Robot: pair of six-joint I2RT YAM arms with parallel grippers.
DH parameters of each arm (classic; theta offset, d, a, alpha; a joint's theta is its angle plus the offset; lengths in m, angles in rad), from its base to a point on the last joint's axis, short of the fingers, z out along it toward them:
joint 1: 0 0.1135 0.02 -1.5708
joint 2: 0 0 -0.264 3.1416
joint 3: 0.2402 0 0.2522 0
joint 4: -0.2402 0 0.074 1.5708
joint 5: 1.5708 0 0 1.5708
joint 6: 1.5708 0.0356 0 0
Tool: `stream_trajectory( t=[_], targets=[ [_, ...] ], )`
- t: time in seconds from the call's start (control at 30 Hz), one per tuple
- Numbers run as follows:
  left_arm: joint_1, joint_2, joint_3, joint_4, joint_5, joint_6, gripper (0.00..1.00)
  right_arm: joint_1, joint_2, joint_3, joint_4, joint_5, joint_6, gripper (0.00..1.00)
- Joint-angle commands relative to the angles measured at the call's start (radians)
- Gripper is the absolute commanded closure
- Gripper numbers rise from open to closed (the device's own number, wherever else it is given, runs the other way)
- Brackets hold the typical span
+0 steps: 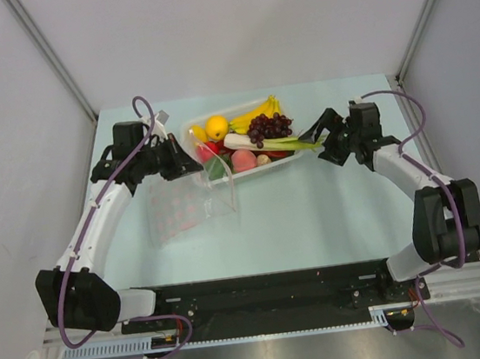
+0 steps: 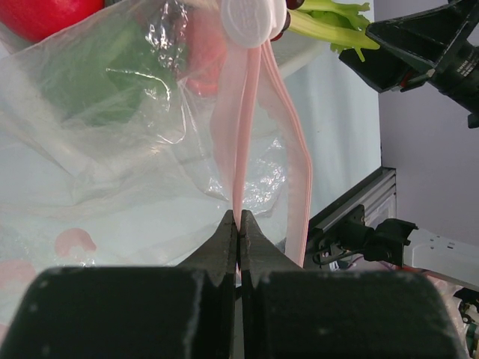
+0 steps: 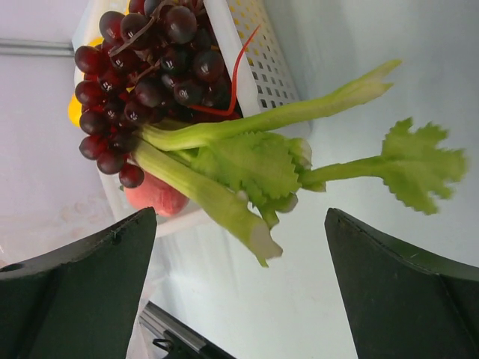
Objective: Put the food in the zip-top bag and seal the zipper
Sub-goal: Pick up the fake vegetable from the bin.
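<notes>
I should next use my right gripper to grab the green-white stalk by its leafy end overhanging the basket rim (image 1: pixel 306 144). The stalk's white end then stays free to go into the zip-top bag (image 1: pixel 182 208) first.
The food lies in a white basket (image 1: pixel 192 133): lemon (image 1: pixel 216 127), bananas (image 1: pixel 260 110), purple grapes (image 1: pixel 269 128), green-white leafy stalk (image 1: pixel 273 146) and peach (image 1: pixel 244 160). The clear zip-top bag (image 1: pixel 182 208) lies left of and in front of the basket, its mouth lifted. My left gripper (image 1: pixel 191 163) is shut on the pink zipper strip (image 2: pixel 247 112), just below a white slider (image 2: pixel 253 19). My right gripper (image 1: pixel 316 142) is open and empty at the stalk's leafy end. In the right wrist view the stalk (image 3: pixel 224 172) hangs over the basket rim, in front of the gripper (image 3: pixel 239 280).
The basket (image 3: pixel 254 67) sits at the table's far middle. Grapes (image 3: pixel 142 67) and the peach (image 3: pixel 153 196) lie beside the stalk. Grey walls enclose the table on three sides. A black rail runs along the near edge (image 1: pixel 262 290).
</notes>
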Motion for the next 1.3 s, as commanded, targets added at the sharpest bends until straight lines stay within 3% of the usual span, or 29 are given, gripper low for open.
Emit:
stream_trajectory(
  t=[0.0, 0.1, 0.33, 0.5, 0.8, 0.83, 0.93, 1.1, 1.13, 1.27],
  targets=[
    [0.007, -0.019, 0.0, 0.036, 0.022, -0.006, 1.0, 0.026, 0.034, -0.013, 0.138, 0.066, 0.1, 0.0],
    [0.01, -0.019, -0.006, 0.034, 0.021, -0.006, 1.0, 0.037, 0.039, -0.037, 0.244, 0.094, 0.121, 0.0],
    [0.017, -0.022, -0.018, 0.037, 0.021, -0.01, 1.0, 0.025, 0.108, 0.001, 0.266, 0.144, 0.115, 0.01],
    [0.023, -0.028, -0.027, 0.034, 0.021, -0.008, 1.0, 0.019, 0.166, 0.024, 0.292, 0.14, 0.109, 0.11],
    [0.029, -0.039, -0.038, 0.025, 0.014, -0.006, 1.0, 0.005, 0.191, 0.058, 0.381, 0.103, 0.126, 0.48],
    [0.029, -0.04, -0.038, 0.021, 0.016, -0.006, 1.0, -0.001, 0.188, 0.064, 0.39, 0.092, 0.13, 0.58],
    [0.03, -0.046, -0.036, 0.018, 0.013, -0.002, 1.0, -0.01, 0.159, 0.067, 0.386, 0.046, 0.141, 0.74],
    [0.036, -0.059, -0.033, 0.005, 0.013, 0.003, 1.0, -0.021, 0.093, 0.055, 0.372, -0.004, 0.141, 0.96],
    [0.038, -0.06, -0.032, 0.005, 0.011, 0.004, 1.0, -0.021, 0.082, 0.052, 0.367, -0.008, 0.141, 1.0],
    [0.04, -0.073, -0.033, 0.004, 0.013, 0.001, 1.0, -0.016, 0.038, 0.049, 0.39, -0.075, 0.167, 1.0]
  ],
)
